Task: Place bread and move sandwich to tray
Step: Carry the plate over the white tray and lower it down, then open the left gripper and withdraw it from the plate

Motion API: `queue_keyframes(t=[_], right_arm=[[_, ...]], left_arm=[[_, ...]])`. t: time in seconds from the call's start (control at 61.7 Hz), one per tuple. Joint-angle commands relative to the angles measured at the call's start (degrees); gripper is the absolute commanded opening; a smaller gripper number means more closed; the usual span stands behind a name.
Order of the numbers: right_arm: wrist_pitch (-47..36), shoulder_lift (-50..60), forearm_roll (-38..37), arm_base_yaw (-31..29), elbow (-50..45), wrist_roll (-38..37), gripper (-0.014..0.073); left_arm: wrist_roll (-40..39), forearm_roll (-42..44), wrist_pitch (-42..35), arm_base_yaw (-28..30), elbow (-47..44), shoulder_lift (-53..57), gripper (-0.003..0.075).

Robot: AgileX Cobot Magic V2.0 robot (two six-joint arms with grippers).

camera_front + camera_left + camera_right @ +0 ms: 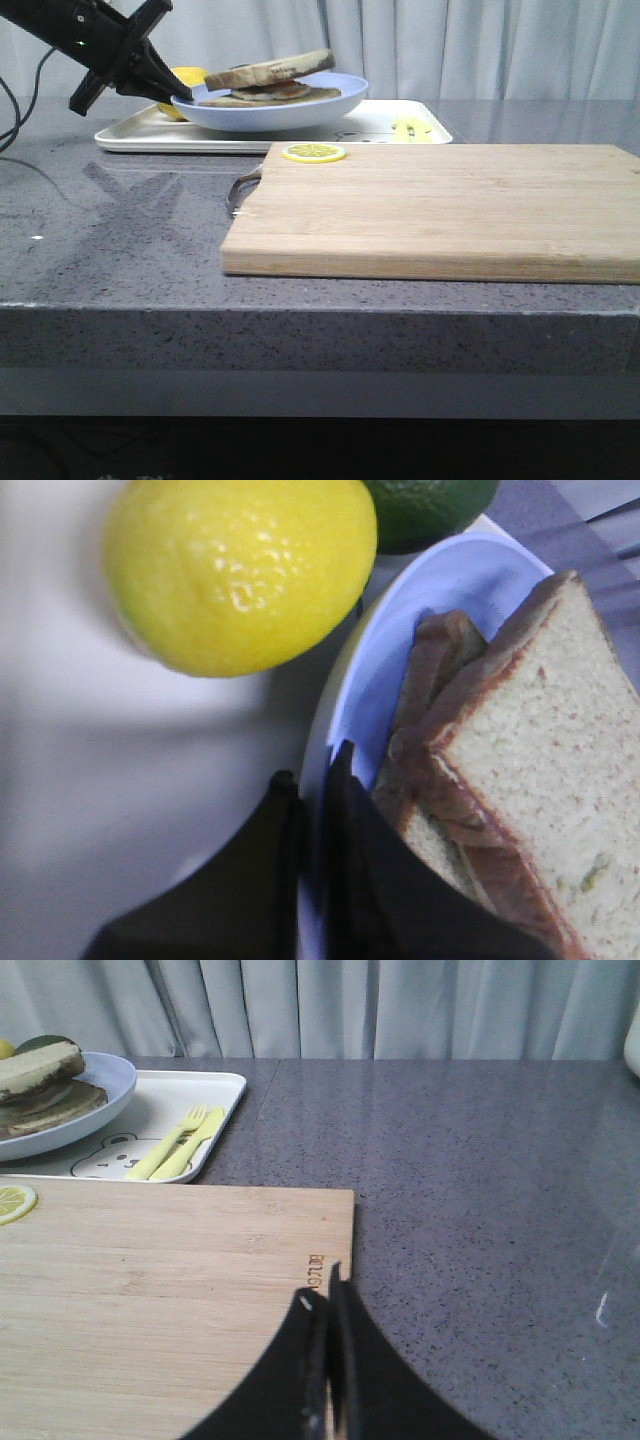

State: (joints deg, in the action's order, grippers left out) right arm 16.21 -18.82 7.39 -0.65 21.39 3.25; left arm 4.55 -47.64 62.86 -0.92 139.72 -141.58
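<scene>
The plate (268, 126) is tilted just above the white tray (190, 148) and would settle level onto it, so it is now time for my left gripper to open.
The sandwich (270, 78), brown-crusted slices with the top bread slice (545, 740) tilted, lies on a pale blue round plate (275, 110). The plate is over the white tray (130, 135) at the back left; I cannot tell whether it rests on it. My left gripper (172, 92) is shut on the plate's rim (345, 695), and one finger (350, 810) lies inside the plate beside the sandwich. My right gripper (325, 1300) is shut and empty above the near right corner of the cutting board (150, 1300). The egg filling is hidden.
A light wooden cutting board (440, 210) fills the middle of the grey table, with a lemon slice (314, 153) at its far left corner. A whole lemon (240, 570) and a dark green fruit (430, 510) lie on the tray by the plate. A yellow fork and knife (185, 1145) lie at the tray's right end.
</scene>
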Motion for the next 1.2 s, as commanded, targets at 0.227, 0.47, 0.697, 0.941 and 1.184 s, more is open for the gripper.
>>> queue_keyframes(t=[0.227,0.47,0.697,0.941,1.184], right_arm=[[-4.6,-0.5,-0.5,-0.3,1.5,0.0,-0.0062],[-4.7,-0.5,-0.5,-0.3,1.5,0.0,-0.0062],[-4.7,-0.5,-0.5,-0.3,1.5,0.0,-0.0062],[-4.6,-0.5,-0.5,-0.3,1.5,0.0,-0.0062],[-4.4,-0.5,-0.5,-0.3,1.5,0.0,-0.0062]], left_arm=[[-1.2,-5.9,-2.7,-1.2,2.3,4.6,0.0249],[-1.2,-5.9,-1.0,0.8,4.4,4.7,0.0445],[-1.2,-5.9,7.7,6.0,12.8,4.8,0.0425],[-2.6,-7.5,9.0,10.0,16.6,4.9,0.009],[-4.1,-1.4,9.0,10.1,16.6,7.6,-0.0019]])
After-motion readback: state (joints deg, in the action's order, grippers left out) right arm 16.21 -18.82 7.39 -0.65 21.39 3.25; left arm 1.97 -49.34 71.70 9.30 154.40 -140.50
